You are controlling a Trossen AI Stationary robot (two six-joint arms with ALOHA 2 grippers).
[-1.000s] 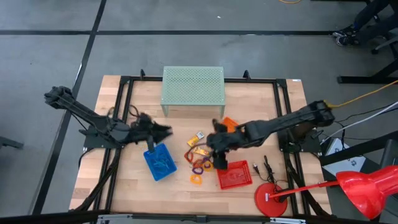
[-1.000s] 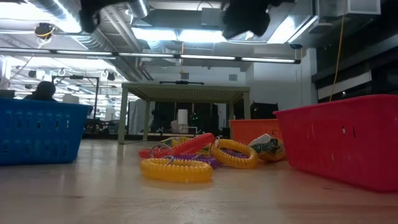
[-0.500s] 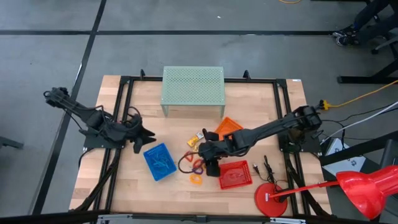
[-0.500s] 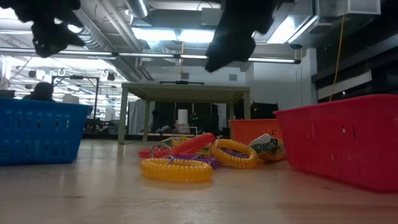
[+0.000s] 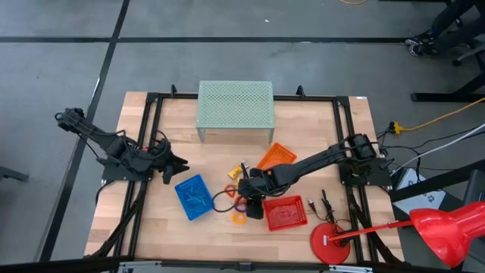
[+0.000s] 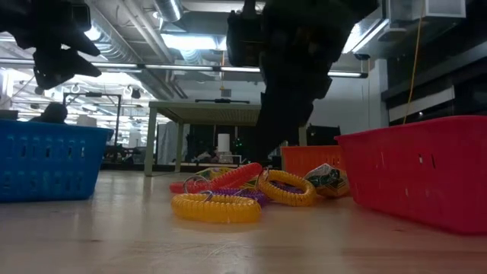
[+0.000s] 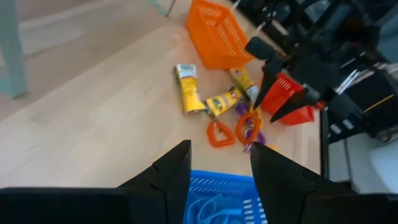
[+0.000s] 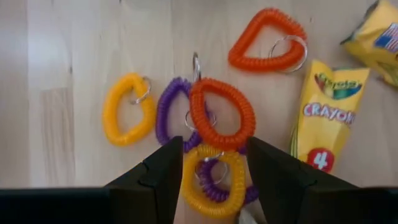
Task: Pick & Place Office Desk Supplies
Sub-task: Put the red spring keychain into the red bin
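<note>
I need to grab the orange loop (image 8: 222, 142) by its coiled part with my right gripper next, so that I can pick it out of the pile.
The supplies lie in a pile on the table's middle. An orange-red coil loop (image 8: 222, 112), a purple loop (image 8: 169, 111) and yellow loops (image 8: 126, 109) lie flat beside yellow crayon boxes (image 8: 326, 118). My right gripper (image 8: 213, 144) is open and hovers just above the loops (image 5: 241, 199), its fingers on either side of the orange-red and yellow ones. My left gripper (image 7: 221, 149) is open beside the far left corner of the blue basket (image 5: 195, 197), which has blue loops (image 7: 227, 202) inside.
A red basket (image 5: 286, 213) stands right of the pile and an orange basket (image 5: 274, 156) beyond it. The pale green perforated stand (image 5: 235, 105) is at the far edge. A red round-based object (image 5: 330, 243) sits at the near right corner. Black frame rails (image 5: 148, 144) border the table.
My right gripper has moved toward the table's left and come down over the loop pile. My left gripper has drawn back toward the table's left edge, from beyond the blue basket's far edge, and dropped lower.
</note>
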